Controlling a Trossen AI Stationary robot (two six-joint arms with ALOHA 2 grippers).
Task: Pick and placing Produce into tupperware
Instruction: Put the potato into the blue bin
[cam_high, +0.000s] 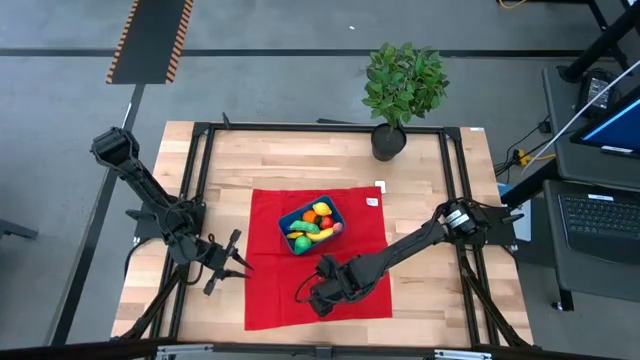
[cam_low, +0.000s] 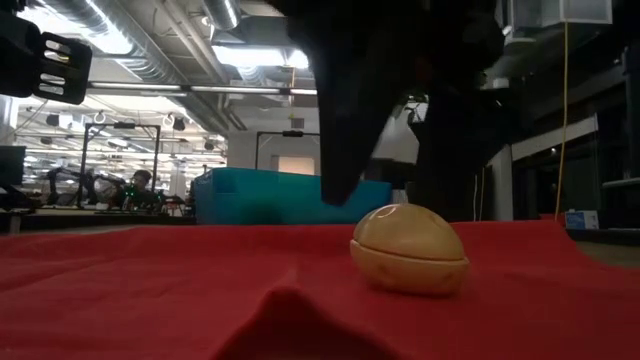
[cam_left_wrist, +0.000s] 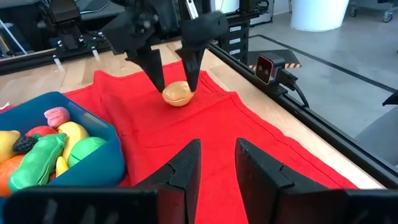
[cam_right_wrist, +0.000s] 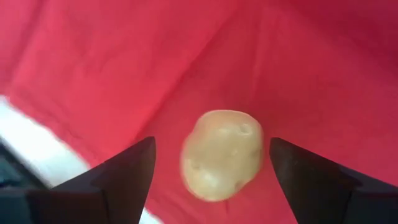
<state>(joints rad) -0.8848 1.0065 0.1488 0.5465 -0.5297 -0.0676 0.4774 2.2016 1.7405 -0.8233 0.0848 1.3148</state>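
My right gripper grabs the tan potato-like piece by its plump middle (cam_right_wrist: 222, 155) next, to put the piece into the blue tupperware.
A tan, potato-like piece of produce (cam_right_wrist: 222, 154) rests with its underside on the red cloth (cam_high: 275, 290), near the cloth's front middle. My right gripper (cam_right_wrist: 212, 142) hangs over it, pointing down and open. Its fingers stand on either side of the piece (cam_left_wrist: 178, 94) with a gap on each side, and they hide it in the high view. The blue tupperware (cam_high: 287, 217) stands on the cloth's far part and holds several coloured fruits and vegetables. My left gripper (cam_high: 228, 262) waits at the cloth's left edge, mostly closed, with nothing between its fingers.
A potted leafy plant (cam_high: 400, 90) stands at the table's far right. A black frame rail (cam_left_wrist: 292, 106) runs along the table's edges. A fold ridge (cam_low: 290, 300) rises in the cloth near the front. A small white tag (cam_high: 372, 202) lies at the cloth's far right corner.
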